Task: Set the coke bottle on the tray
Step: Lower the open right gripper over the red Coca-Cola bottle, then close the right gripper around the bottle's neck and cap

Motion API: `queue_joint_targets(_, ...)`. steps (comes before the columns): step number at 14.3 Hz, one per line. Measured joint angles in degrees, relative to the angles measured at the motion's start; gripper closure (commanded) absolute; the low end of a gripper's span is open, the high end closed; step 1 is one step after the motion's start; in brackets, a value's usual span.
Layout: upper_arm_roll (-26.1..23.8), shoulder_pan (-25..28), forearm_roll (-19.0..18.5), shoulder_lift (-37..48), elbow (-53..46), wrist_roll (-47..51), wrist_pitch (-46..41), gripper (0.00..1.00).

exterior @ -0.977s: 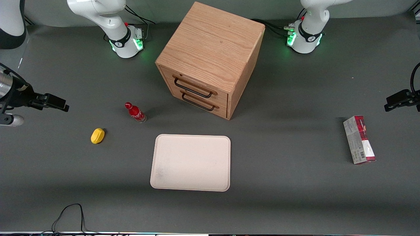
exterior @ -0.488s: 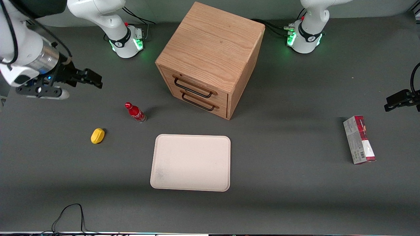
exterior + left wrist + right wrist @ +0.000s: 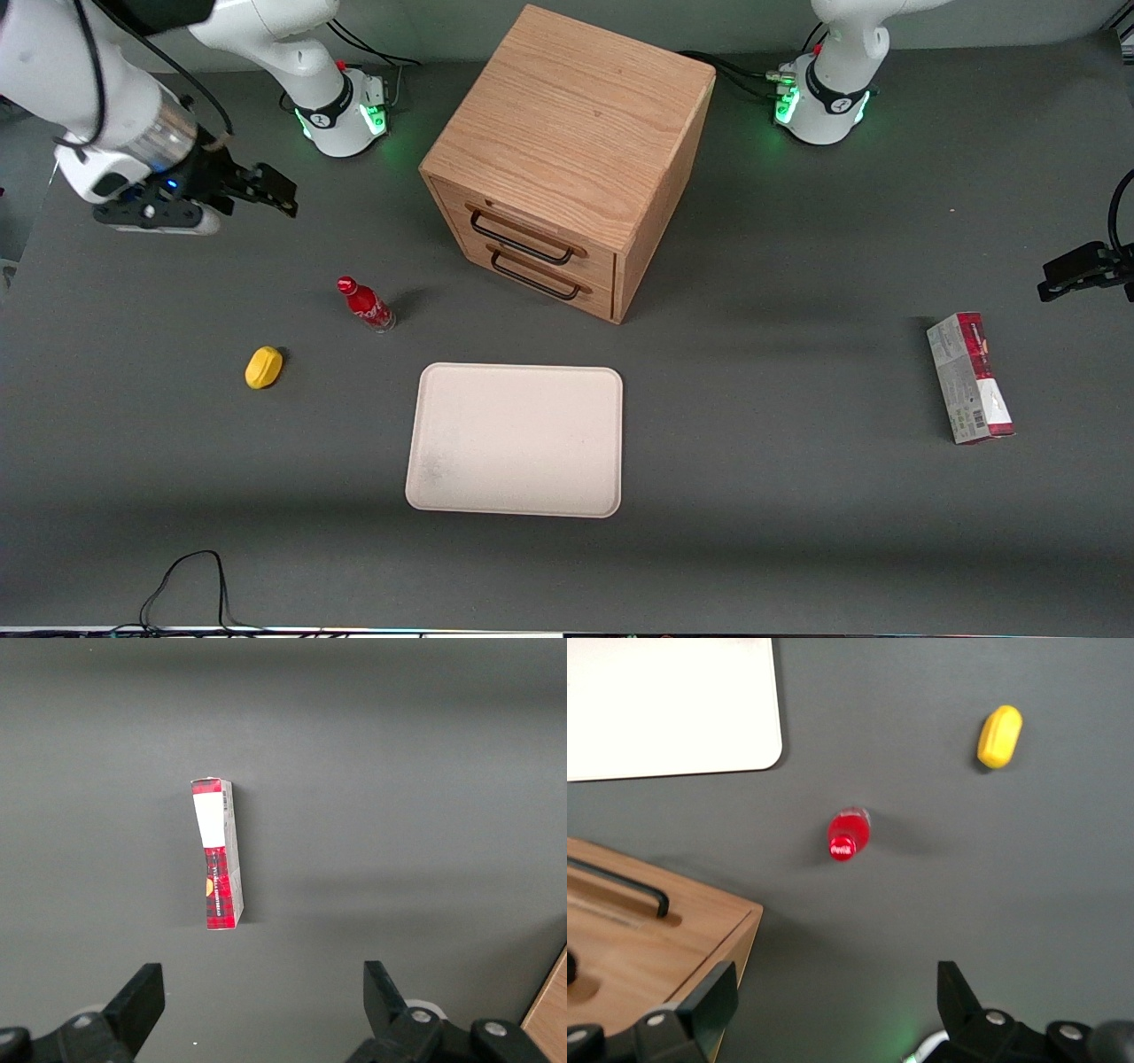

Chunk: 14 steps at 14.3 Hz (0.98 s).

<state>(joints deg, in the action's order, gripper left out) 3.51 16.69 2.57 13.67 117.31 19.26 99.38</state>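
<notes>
I will grab the coke bottle by its red cap (image 3: 346,285) with my right gripper next. Then it can go on the tray (image 3: 515,439).
The coke bottle (image 3: 365,305) stands upright on the dark table, with a red cap, red label and clear base. It also shows from above in the right wrist view (image 3: 847,835). The cream-beige tray (image 3: 515,439) lies flat nearer the front camera than the bottle, with nothing on it; one corner shows in the right wrist view (image 3: 673,704). My right gripper (image 3: 275,193) hangs open and empty above the table, farther from the front camera than the bottle and apart from it. Its fingers (image 3: 719,992) are spread wide.
An oak two-drawer cabinet (image 3: 567,159) stands beside the bottle, toward the table's middle. A yellow lemon-shaped object (image 3: 264,367) lies near the bottle, toward the working arm's end. A red and grey box (image 3: 969,377) lies toward the parked arm's end.
My right gripper has swung in from the table's edge toward the middle and away from the front camera, ending nearer the bottle. Bottle and tray have not moved.
</notes>
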Motion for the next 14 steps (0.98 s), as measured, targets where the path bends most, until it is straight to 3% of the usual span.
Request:
queue_joint_targets(5,0.0,1.1,-0.1,-2.9,11.5,-0.5,16.2,0.00)
queue_joint_targets(14,0.0,1.1,-0.3,-9.3,19.7,-1.9,32.5,0.01)
